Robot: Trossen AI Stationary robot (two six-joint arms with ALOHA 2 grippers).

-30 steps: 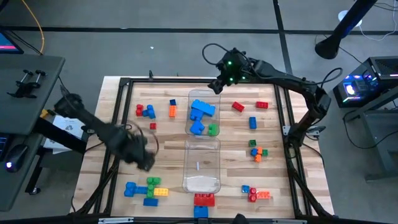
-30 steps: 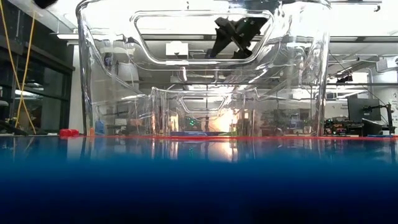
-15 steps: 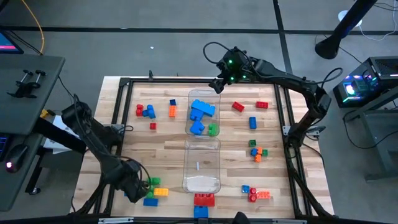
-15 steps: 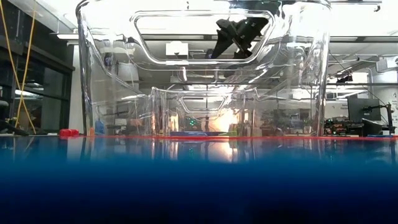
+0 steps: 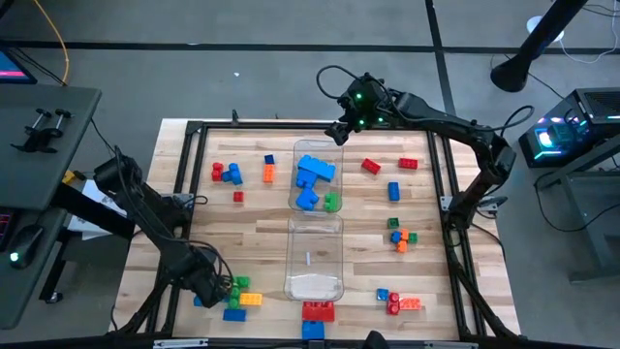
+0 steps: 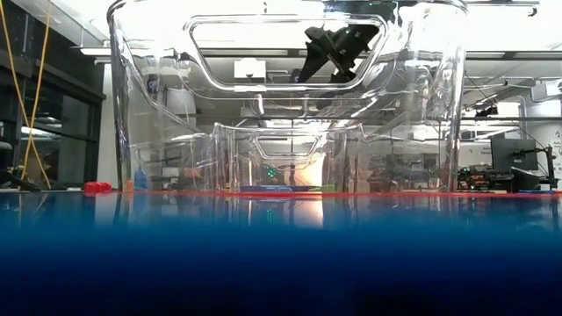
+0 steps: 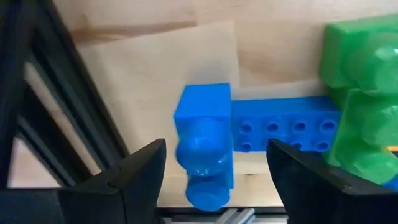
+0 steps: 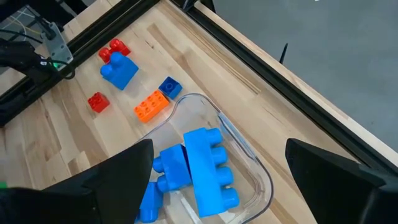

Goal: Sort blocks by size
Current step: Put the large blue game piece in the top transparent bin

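I should sort the blue big-studded block (image 7: 204, 146) with the larger blocks, so next I should pick it up by its two opposite sides with my left gripper.
My left gripper (image 5: 206, 288) is open, low over the near-left cluster of blocks. In the left wrist view its fingers (image 7: 140, 171) stand on either side of a blue big-studded block (image 7: 204, 146) with a gap on each side. That block lies on the table against a flat blue brick (image 7: 283, 124), beside green blocks (image 7: 360, 93). My right gripper (image 5: 339, 131) is open and empty, above the far end of the far clear bin (image 5: 298, 150). That bin holds blue blocks (image 8: 208, 168) and a green one (image 5: 332, 202).
A second clear bin (image 5: 315, 257) lies nearer, in line with the first. Loose blocks lie at far left (image 5: 228, 173), far right (image 5: 387, 170), mid right (image 5: 402, 236), near right (image 5: 399, 302) and the near edge (image 5: 317, 312). A black frame rail (image 5: 184, 194) borders the table.
My left gripper has swung from the left middle of the table toward the near edge and gone down to the near-left block cluster, ending with its open fingers around the blue block.
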